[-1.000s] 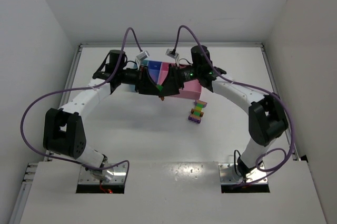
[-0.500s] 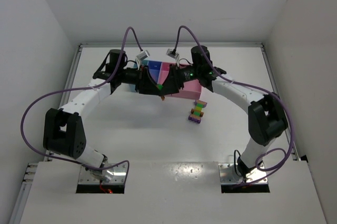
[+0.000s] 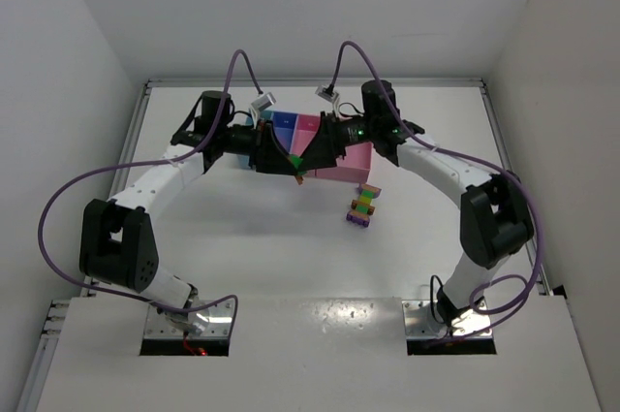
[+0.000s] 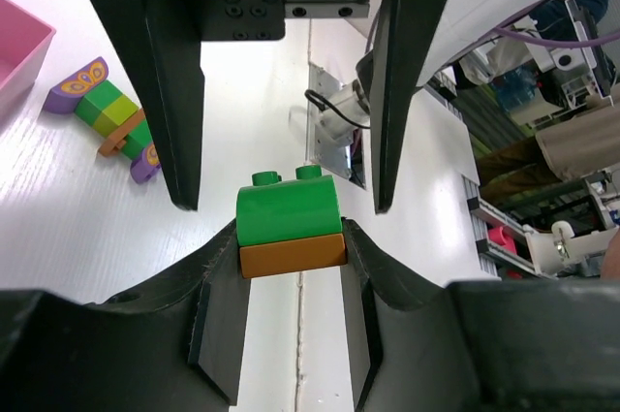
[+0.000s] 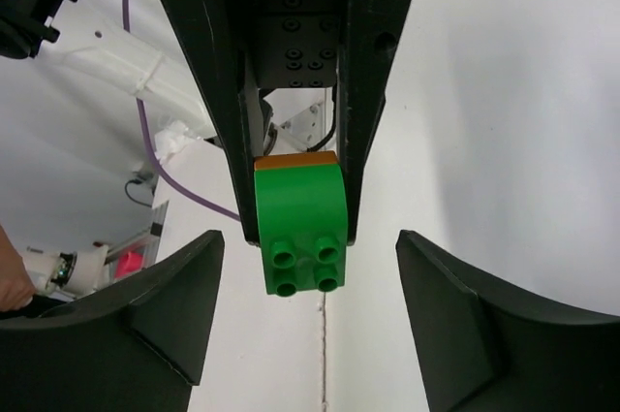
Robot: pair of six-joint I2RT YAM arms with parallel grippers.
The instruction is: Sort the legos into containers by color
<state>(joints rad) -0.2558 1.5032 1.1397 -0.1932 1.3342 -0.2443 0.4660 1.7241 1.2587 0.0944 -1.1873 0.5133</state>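
My right gripper closes next, since the fingers reach past the brick's studs, level with the brick's sides. Closing now would catch the green brick.
My left gripper (image 4: 291, 239) is shut on a green brick (image 4: 288, 206) stacked on an orange brick (image 4: 293, 255), held in the air in front of the containers (image 3: 349, 168). The stack also shows in the top view (image 3: 298, 174) and the right wrist view (image 5: 299, 223). My right gripper (image 5: 310, 310) faces it, open wide, its fingers (image 4: 174, 92) either side of the green brick's stud end without touching. A multicolour lego strip (image 3: 362, 206) lies on the table near the wider pink bin; it also shows in the left wrist view (image 4: 108, 121).
The blue bin (image 3: 285, 122) and narrow pink bin (image 3: 308, 124) show behind the grippers; the light blue bin is mostly hidden by the left arm. White walls enclose the table on three sides. Purple cables arch above both wrists.
The right arm has drawn back a little to the right and its cable has risen. The left arm and the held stack have stayed in place.
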